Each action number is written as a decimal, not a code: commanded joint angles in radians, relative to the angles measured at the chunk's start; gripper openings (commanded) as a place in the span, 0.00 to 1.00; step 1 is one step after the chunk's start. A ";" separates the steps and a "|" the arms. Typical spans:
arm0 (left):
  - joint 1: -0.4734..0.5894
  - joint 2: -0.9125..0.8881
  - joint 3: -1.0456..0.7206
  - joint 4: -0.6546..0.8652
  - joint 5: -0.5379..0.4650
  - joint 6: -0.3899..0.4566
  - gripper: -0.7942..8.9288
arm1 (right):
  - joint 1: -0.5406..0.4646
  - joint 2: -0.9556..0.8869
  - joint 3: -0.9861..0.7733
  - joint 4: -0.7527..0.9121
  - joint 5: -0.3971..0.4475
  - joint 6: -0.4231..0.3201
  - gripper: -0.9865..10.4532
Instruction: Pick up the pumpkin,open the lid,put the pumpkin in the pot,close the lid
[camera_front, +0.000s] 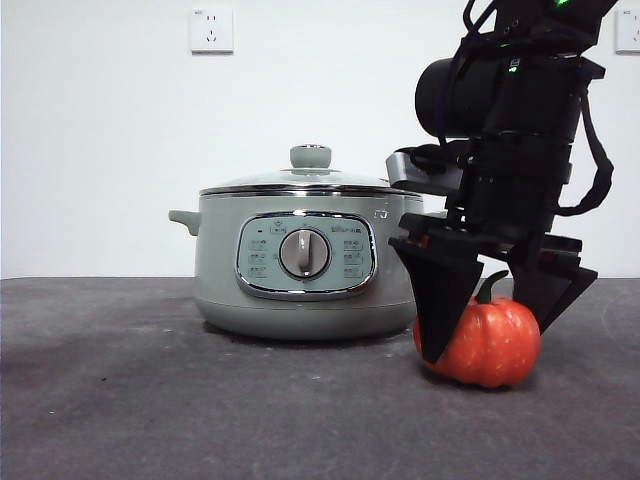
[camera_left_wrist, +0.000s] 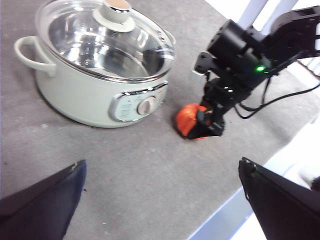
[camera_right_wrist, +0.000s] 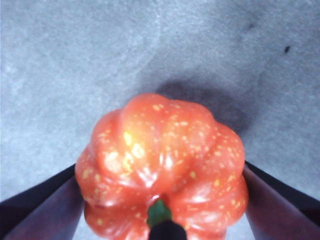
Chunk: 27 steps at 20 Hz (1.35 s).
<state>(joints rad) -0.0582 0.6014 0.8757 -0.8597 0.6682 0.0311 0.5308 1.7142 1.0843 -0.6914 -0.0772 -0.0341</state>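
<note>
My left gripper should pick up the glass lid by its round knob next, to open the pot for the pumpkin (camera_front: 488, 343).
The orange-red pumpkin (camera_front: 488, 343) rests on the table just right of the sage-green pot (camera_front: 300, 265). My right gripper (camera_front: 490, 338) comes down from above and its jaws press against both sides of the pumpkin (camera_right_wrist: 160, 170). The left wrist view shows this gripper (camera_left_wrist: 207, 127) over the pumpkin (camera_left_wrist: 187, 117). The glass lid (camera_front: 305, 182) with its pale-green knob (camera_front: 311, 156) sits closed on the pot (camera_left_wrist: 85, 95). My left gripper (camera_left_wrist: 160, 200) is open and empty, held high above the table in front of the pot.
The dark grey table (camera_front: 150, 400) runs across the front. Its edge (camera_left_wrist: 225, 205) lies near the pumpkin in the left wrist view. A white wall with sockets (camera_front: 211, 29) stands behind.
</note>
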 joint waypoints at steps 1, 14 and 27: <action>-0.009 0.027 0.010 0.015 -0.015 -0.008 0.77 | 0.003 -0.067 0.000 -0.013 0.002 0.010 0.08; -0.259 0.577 0.299 0.367 -0.265 -0.011 0.77 | 0.000 -0.657 0.000 -0.066 0.008 0.045 0.08; -0.402 1.192 0.690 0.539 -0.409 0.026 0.77 | 0.000 -0.809 0.000 -0.105 0.008 0.071 0.08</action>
<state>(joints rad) -0.4572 1.7889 1.5654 -0.3237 0.2615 0.0448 0.5308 0.9070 1.0843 -0.8009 -0.0742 0.0238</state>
